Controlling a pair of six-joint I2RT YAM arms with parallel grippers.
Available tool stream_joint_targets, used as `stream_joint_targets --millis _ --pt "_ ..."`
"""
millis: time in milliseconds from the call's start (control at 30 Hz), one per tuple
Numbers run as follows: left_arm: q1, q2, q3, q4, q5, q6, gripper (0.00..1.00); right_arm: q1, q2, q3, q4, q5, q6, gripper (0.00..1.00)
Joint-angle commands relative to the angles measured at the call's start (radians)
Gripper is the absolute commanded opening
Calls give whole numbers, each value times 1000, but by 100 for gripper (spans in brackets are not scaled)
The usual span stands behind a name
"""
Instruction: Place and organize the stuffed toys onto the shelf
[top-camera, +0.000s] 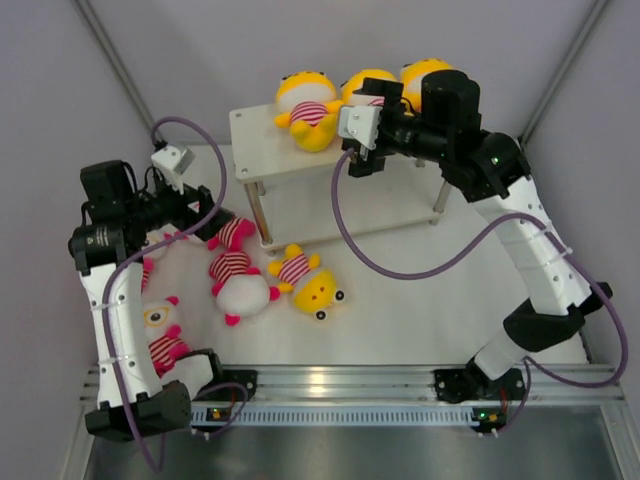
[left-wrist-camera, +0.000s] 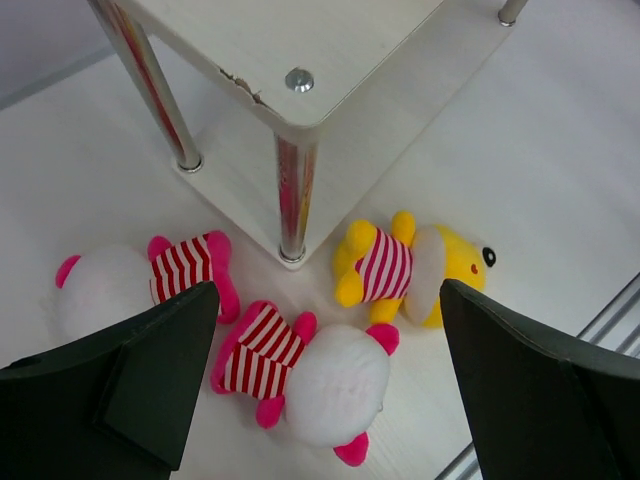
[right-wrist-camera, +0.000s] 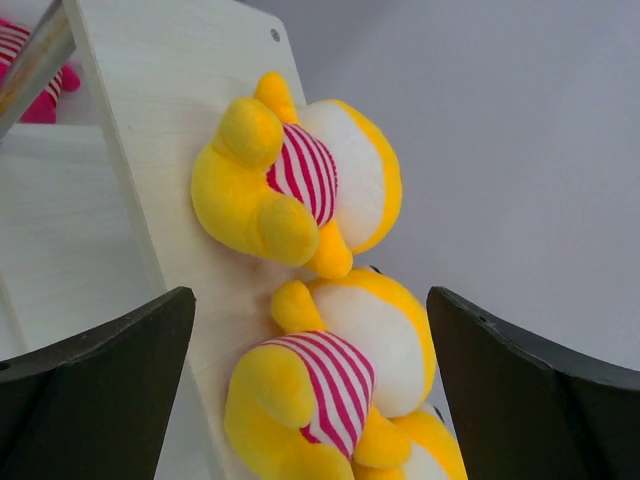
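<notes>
My right gripper grabs the yellow toy on the tabletop by its head (top-camera: 316, 290) next, and this leaves its striped body free for my left gripper.
Three yellow stuffed toys (top-camera: 305, 108) (top-camera: 365, 88) (top-camera: 420, 72) lie in a row on the top board of the shelf (top-camera: 262, 150). My right gripper (top-camera: 362, 158) is open and empty just in front of the middle one (right-wrist-camera: 340, 390), its fingers apart on either side. On the table lie a yellow toy (top-camera: 312, 285) and a pink toy (top-camera: 240, 277). My left gripper (top-camera: 205, 228) is open and empty above the pink toy (left-wrist-camera: 320, 375). Another pink toy (left-wrist-camera: 130, 285) lies to its left. A third pink toy (top-camera: 160, 325) lies by the left arm.
The shelf's metal legs (left-wrist-camera: 290, 205) stand close to the toys on the table. The lower board (top-camera: 300, 215) shows under the top one. Grey walls enclose the back and sides. An aluminium rail (top-camera: 340, 385) runs along the near edge.
</notes>
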Motion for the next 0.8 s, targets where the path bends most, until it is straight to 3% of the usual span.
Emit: stream_joint_targets --millis 0,100,167,300,367,433,500,633,767 --pt "-3 -92 -127 25 -64 52 95 38 -119 -60 119 -23 61 99" --pt "-51 -149 -258 24 -124 91 90 64 -204 -182 240 -21 168 99" --pt "-142 -187 -330 24 -181 131 90 81 -270 -303 344 2 258 99" --pt "-238 -174 -476 25 -319 213 89 211 -339 -487 447 206 485 99" --pt "-250 -138 -492 24 -331 211 88 285 -375 -568 508 296 692 99" --pt "-250 -129 -504 22 -311 205 87 331 -420 -752 567 341 882 99" --pt "-250 -141 -509 24 -278 211 88 405 -442 -948 673 425 968 98" --pt "-250 -180 -506 24 -251 222 91 488 -369 -1116 693 524 1192 99" --pt "-250 -216 -501 24 -264 217 92 488 -261 -1190 765 589 1265 99"
